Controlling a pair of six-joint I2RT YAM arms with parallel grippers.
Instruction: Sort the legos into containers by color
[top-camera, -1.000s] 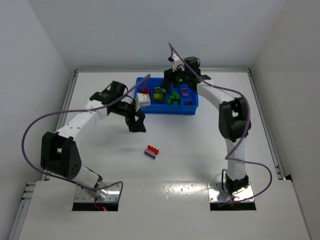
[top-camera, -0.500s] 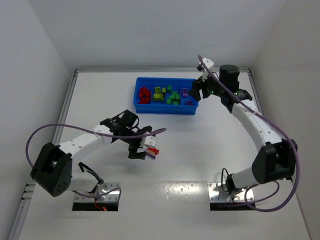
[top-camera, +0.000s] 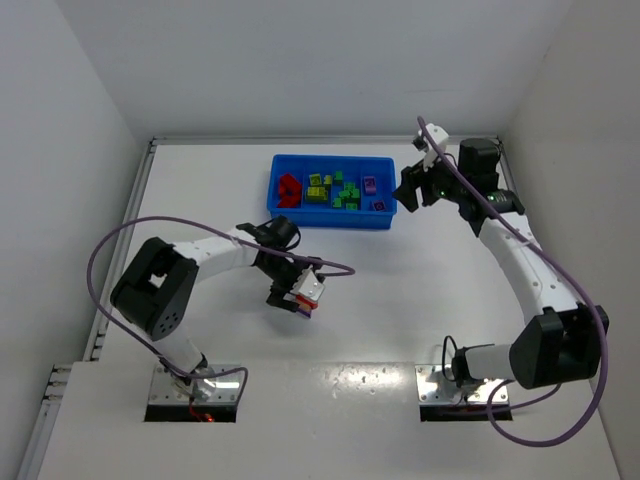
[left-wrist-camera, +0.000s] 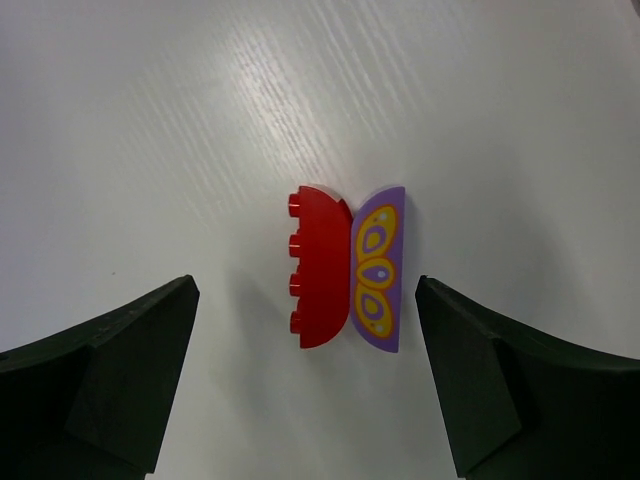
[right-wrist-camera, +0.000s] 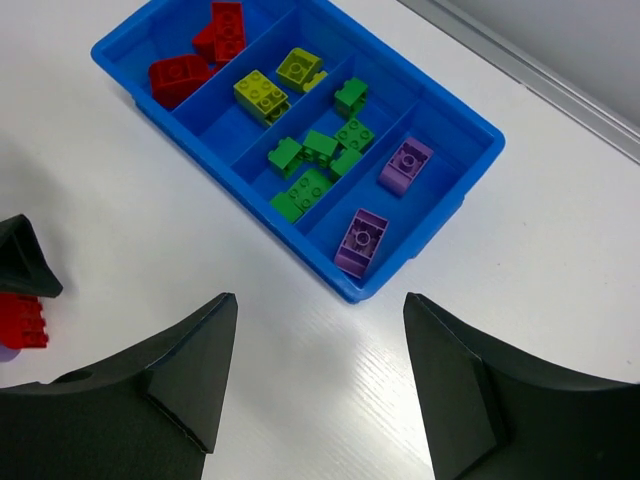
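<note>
I will next grab the stuck legos at one end with my left gripper, fingers across the red and purple sides, leaving their other end for right gripper handover.
A red rounded lego (left-wrist-camera: 322, 268) stuck to a purple lego with a yellow pattern (left-wrist-camera: 380, 270) lies on the white table. My left gripper (left-wrist-camera: 305, 390) hovers above this pair, open, one finger on each side and apart from it. In the top view the pair (top-camera: 300, 307) is partly hidden under the left gripper (top-camera: 288, 296). The blue tray (right-wrist-camera: 340, 282) holds red (right-wrist-camera: 180, 75), yellow (right-wrist-camera: 262, 95), green (right-wrist-camera: 300, 190) and purple legos (right-wrist-camera: 362, 240), one colour per compartment. My right gripper (right-wrist-camera: 320, 390) is open and empty, over bare table just off the tray's purple end.
The tray (top-camera: 330, 222) sits at the back middle of the table. White walls enclose the table on three sides. The red lego (right-wrist-camera: 20, 320) and a dark left finger (right-wrist-camera: 20, 260) show at the right wrist view's left edge. Purple cables loop beside both arms.
My left arm has swung from the tray down to the red and purple pair on the table. My right arm has pulled away from over the tray to its right side.
</note>
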